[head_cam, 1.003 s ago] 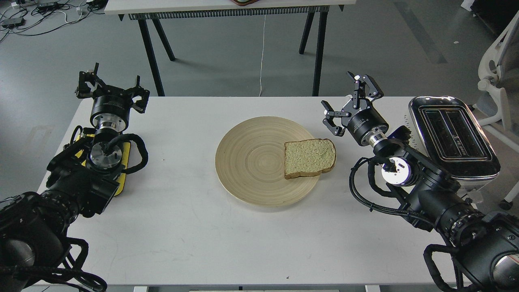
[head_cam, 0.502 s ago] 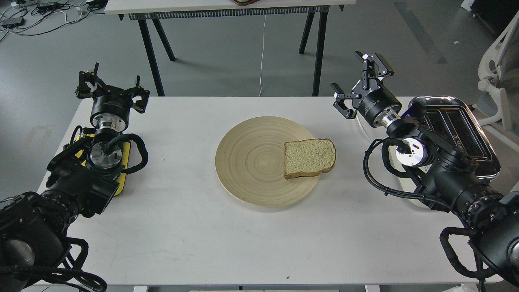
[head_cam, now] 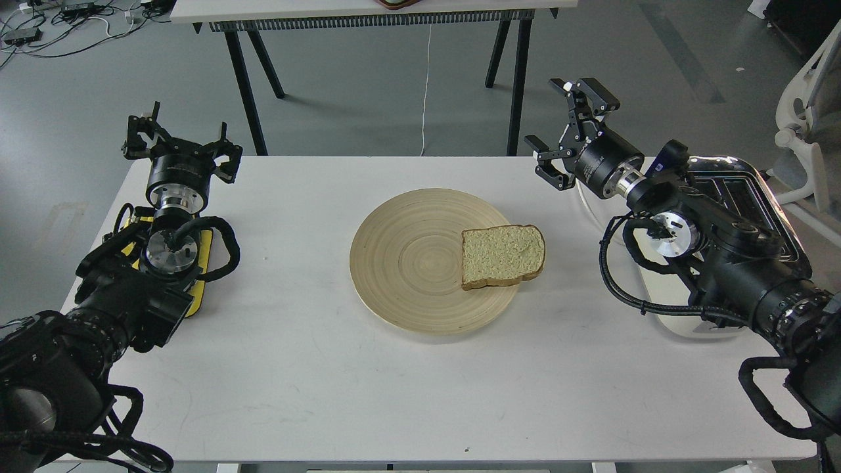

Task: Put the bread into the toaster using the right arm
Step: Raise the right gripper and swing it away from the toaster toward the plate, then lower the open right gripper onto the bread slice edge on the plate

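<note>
My right gripper grabs the bread slice by its rounded crust edge (head_cam: 539, 248) next, which leaves the bread slice's flat end (head_cam: 466, 259) free to enter the toaster.
A slice of tan bread (head_cam: 502, 255) lies flat on the right side of a round wooden plate (head_cam: 414, 263). My right gripper (head_cam: 566, 126) is open and empty, raised above the table's far edge, up and right of the bread. The right arm (head_cam: 709, 249) covers most of the cream-white toaster (head_cam: 755, 190) at the right; only part of its chrome top and slots shows. My left gripper (head_cam: 179, 143) is open and empty at the far left corner of the table.
The white table (head_cam: 295, 361) holds a yellow part (head_cam: 200, 253) under my left arm. Another table's black legs (head_cam: 246, 85) stand behind. A white chair (head_cam: 801, 131) stands at the right edge.
My right gripper rose from beside the plate, moved up and right, then swung slightly left. The right arm shifted over the toaster. The bread and left arm have not moved.
</note>
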You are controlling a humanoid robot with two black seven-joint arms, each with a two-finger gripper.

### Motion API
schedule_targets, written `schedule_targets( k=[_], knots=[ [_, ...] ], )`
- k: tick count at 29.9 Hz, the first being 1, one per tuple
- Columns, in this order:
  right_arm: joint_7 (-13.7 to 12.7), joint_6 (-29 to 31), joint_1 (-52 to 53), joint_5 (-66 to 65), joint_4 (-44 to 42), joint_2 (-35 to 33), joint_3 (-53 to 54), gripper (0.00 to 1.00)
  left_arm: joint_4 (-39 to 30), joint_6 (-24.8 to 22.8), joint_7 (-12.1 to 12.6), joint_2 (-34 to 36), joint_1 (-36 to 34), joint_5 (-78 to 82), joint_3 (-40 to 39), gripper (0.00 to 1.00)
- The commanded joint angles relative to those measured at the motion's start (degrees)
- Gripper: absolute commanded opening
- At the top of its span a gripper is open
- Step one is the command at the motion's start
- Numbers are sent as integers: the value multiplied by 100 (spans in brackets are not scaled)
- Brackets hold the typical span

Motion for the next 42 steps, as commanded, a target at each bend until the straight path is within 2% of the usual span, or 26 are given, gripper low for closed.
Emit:
schedule_targets(
  k=[1,6,10,13,17,28,42],
  knots=[
    [-13,-831,153,-252,354,-103,-763,99,0,0,0,0,0,0,0,100],
    [-48,-1860,153,-691,1381,-691,-1511,99,0,0,0,0,0,0,0,100],
    [-364,-2502,135,-1236,1665,-833,-1758,99,0,0,0,0,0,0,0,100],
    [-523,-2749,83,-1544,1682,-851,-1784,99,0,0,0,0,0,0,0,100],
    [-628,-2882,21,-1711,1682,-947,-1907,99,0,0,0,0,0,0,0,100],
    [-637,-3066,-277,-1817,1577,-833,-2338,97,0,0,0,0,0,0,0,100],
    [-646,-3119,-330,-2002,1515,-429,-2751,90,0,0,0,0,0,0,0,100]
  ],
)
